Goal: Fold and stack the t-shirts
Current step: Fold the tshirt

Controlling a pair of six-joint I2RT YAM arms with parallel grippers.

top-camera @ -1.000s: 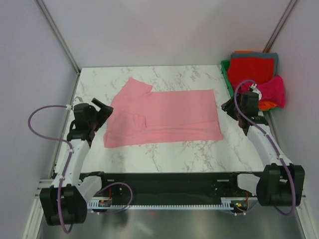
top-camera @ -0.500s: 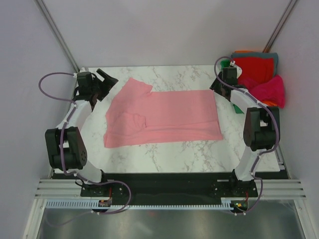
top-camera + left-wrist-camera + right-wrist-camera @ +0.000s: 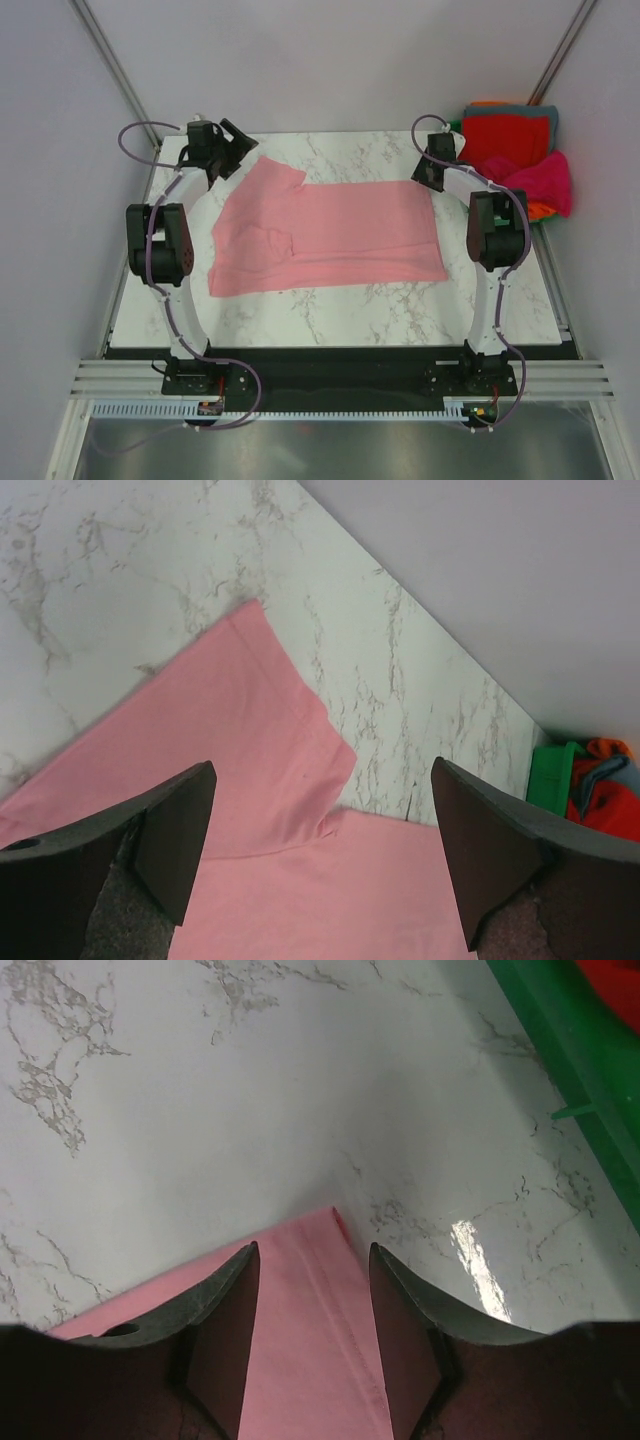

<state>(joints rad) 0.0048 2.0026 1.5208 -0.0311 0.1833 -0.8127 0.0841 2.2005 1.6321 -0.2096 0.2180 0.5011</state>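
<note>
I need to pick up the salmon-pink t-shirt point(image 3: 330, 235) next by its far sleeve's end point(image 3: 285, 168) with my left gripper. Then my left gripper should fold the t-shirt's far edge over its near part.
A salmon-pink t-shirt point(image 3: 330, 235) lies flat on the marble table, half folded, its sleeve at the far left. My left gripper point(image 3: 232, 150) is open above that far left sleeve; the sleeve point(image 3: 250, 750) shows between its wide jaws. My right gripper point(image 3: 428, 172) is open just over the shirt's far right corner, and the hemmed corner point(image 3: 320, 1300) lies between its jaws. More t-shirts, red point(image 3: 505, 135), magenta point(image 3: 548, 182), orange and teal-grey, are piled at the far right.
A green plastic bin point(image 3: 458, 155) holds the piled shirts at the far right edge; its rim also shows in the right wrist view point(image 3: 580, 1070) and the left wrist view point(image 3: 552, 780). Grey walls enclose the marble table point(image 3: 330, 300).
Both arms have stretched from the table's sides to its far edge: the left gripper to the sleeve, the right to the shirt's far right corner. The shirt has not moved.
</note>
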